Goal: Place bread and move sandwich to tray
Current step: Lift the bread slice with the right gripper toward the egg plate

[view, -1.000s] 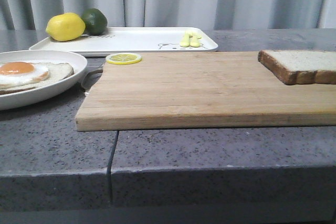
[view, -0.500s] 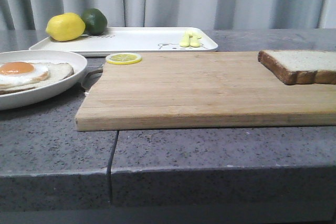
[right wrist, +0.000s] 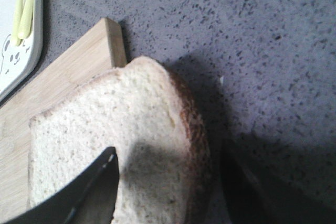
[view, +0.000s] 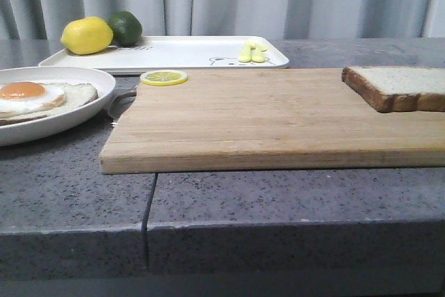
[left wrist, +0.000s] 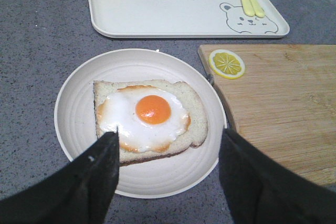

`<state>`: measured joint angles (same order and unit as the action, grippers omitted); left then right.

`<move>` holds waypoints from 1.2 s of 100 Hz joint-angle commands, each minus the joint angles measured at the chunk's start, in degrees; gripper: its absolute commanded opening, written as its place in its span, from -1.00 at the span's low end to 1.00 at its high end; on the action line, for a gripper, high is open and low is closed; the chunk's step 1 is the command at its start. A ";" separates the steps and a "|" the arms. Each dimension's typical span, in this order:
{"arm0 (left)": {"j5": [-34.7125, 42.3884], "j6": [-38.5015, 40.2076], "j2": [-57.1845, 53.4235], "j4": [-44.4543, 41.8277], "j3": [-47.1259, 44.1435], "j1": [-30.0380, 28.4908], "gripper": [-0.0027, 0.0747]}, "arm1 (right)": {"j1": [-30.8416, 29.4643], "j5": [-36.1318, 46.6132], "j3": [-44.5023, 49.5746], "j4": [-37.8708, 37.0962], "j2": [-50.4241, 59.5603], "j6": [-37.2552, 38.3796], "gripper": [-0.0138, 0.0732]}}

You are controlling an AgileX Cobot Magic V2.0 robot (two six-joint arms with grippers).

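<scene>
The fingers of the right gripper are on both sides of the bread's brown crust (right wrist: 193, 116) in the right wrist view, so the gripper should close on the bread.
The bread (view: 400, 85) lies flat at the right end of the wooden cutting board (view: 264, 119). In the right wrist view my right gripper (right wrist: 170, 156) is open just over the bread (right wrist: 105, 124), one finger above its face and the other outside the brown crust. A fried egg (view: 24, 95) lies on one bread slice in the round white plate (view: 90, 113) at the left, with no slice on top. My left gripper (left wrist: 170, 132) hovers open over this plate (left wrist: 79, 98) and egg (left wrist: 152, 111). The white tray (view: 181, 53) with the bear drawing stands at the back. Neither gripper shows in the front view.
A lemon (view: 86, 35) and an avocado (view: 125, 27) sit on the tray's left end, and yellow cutlery (view: 252, 51) on its right end. A lemon slice (view: 163, 77) lies on the board's back left corner. The grey counter has a seam (view: 148, 206) near its front edge.
</scene>
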<state>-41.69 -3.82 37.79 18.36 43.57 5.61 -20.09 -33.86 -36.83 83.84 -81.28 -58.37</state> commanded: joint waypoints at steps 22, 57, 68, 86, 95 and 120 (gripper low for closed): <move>3.42 0.35 0.28 1.37 2.05 -0.10 0.06 | -0.49 -2.86 -1.25 2.41 1.36 -0.83 0.04; 3.42 0.35 0.28 1.37 2.05 -0.10 0.06 | -0.49 -2.99 -1.25 2.35 1.36 -0.83 -0.78; 3.42 0.35 0.28 1.37 2.05 -0.10 0.06 | -0.49 -5.38 -1.44 2.35 1.61 -0.83 -0.83; 3.42 0.35 0.28 1.37 2.05 -0.10 0.06 | -0.49 -11.79 -2.80 3.12 4.22 -0.60 -0.81; 3.42 0.35 0.28 1.37 2.05 -0.10 0.06 | -0.49 -11.74 -3.56 3.90 7.38 0.89 -0.81; 3.42 0.35 0.28 1.37 2.05 -0.10 0.06 | -0.01 -12.22 -7.09 3.98 15.67 8.26 -0.81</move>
<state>-41.69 -3.82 37.79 18.36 43.57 5.61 -20.35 -43.54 -41.14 84.70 -69.44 -52.71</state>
